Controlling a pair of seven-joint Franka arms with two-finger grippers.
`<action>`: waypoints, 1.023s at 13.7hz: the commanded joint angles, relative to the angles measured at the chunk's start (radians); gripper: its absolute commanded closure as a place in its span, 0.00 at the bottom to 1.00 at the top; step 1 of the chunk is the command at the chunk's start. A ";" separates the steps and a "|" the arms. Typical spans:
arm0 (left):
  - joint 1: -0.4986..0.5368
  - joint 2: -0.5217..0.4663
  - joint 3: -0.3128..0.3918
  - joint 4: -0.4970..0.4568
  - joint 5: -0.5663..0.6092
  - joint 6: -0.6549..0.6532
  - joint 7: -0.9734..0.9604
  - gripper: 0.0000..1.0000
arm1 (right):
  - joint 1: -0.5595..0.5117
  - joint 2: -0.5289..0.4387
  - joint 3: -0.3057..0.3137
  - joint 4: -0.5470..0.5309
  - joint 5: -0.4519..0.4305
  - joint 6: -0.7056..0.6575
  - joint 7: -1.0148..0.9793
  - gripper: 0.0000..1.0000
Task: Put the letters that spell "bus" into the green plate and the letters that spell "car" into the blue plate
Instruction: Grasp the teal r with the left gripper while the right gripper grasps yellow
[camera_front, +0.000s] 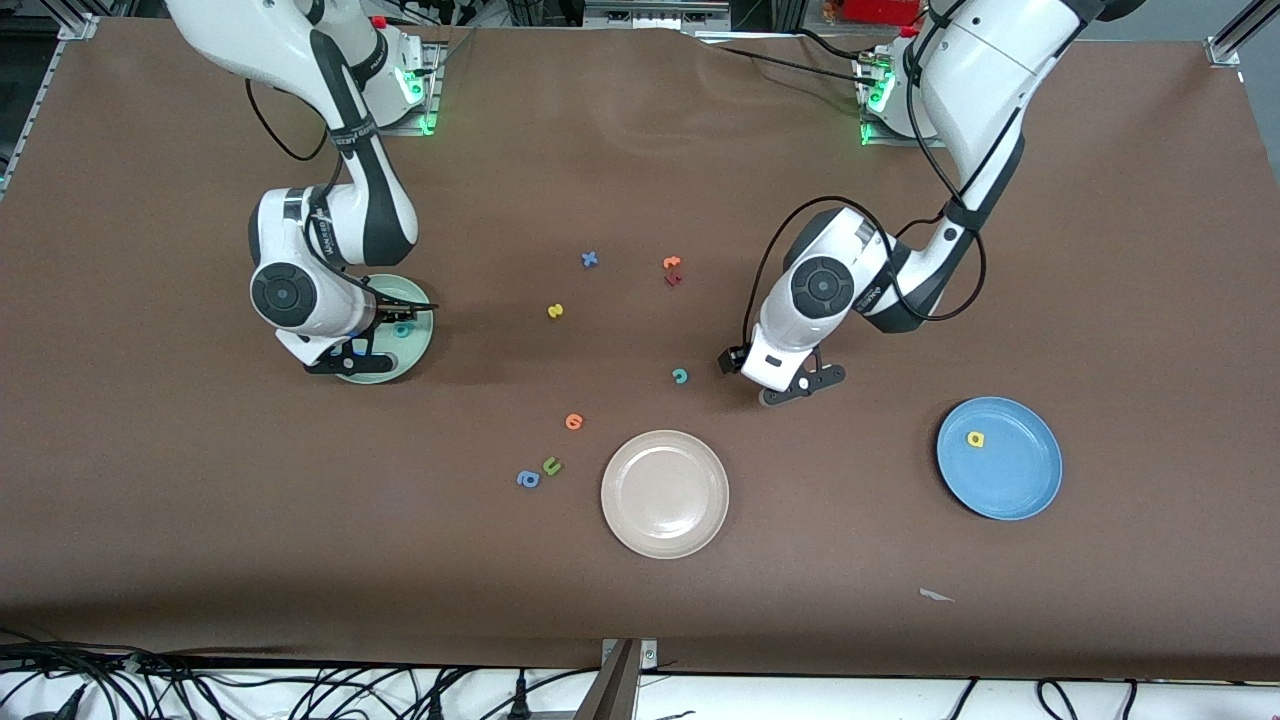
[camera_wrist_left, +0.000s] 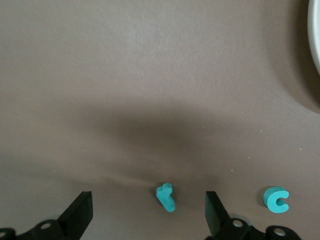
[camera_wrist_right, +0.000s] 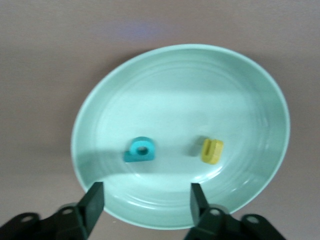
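I need my left gripper to grab the teal r by its stem (camera_wrist_left: 167, 200) next, to spell "car" in the blue plate.
The green plate (camera_front: 372, 376) (camera_wrist_right: 200, 90) lies at the right arm's end of the table and holds a teal b (camera_front: 403, 329) (camera_wrist_right: 140, 150) and a yellow u (camera_wrist_right: 212, 151). My right gripper (camera_front: 362, 347) (camera_wrist_right: 145, 202) hangs open just above the plate's rim, with nothing between its fingers. My left gripper (camera_front: 800, 388) (camera_wrist_left: 147, 212) is low over the table and open, with a teal r (camera_wrist_left: 166, 196) lying between its fingers. A teal c (camera_front: 680, 376) (camera_wrist_left: 276, 199) lies beside it. The yellow s (camera_front: 556, 311) lies mid-table. The blue plate (camera_front: 1020, 480) holds a yellow a (camera_front: 976, 438).
A beige-white plate (camera_front: 665, 520) (camera_wrist_left: 315, 35) sits near the front camera. Beside it lie an orange round letter (camera_front: 574, 421), a green u (camera_front: 551, 465) and a blue a (camera_front: 527, 480). Farther back are a blue x (camera_front: 590, 259), an orange letter (camera_front: 672, 263) and a dark red one (camera_front: 672, 280).
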 joint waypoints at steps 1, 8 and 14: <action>-0.026 -0.043 -0.002 -0.057 0.034 0.044 -0.081 0.07 | 0.013 -0.028 0.104 0.021 0.036 0.003 0.210 0.00; -0.036 0.011 -0.002 -0.060 0.146 0.104 -0.225 0.36 | 0.020 0.036 0.356 0.047 0.034 0.259 0.795 0.01; -0.051 0.034 -0.002 -0.059 0.153 0.110 -0.259 0.48 | 0.066 0.102 0.370 0.045 0.036 0.367 0.947 0.21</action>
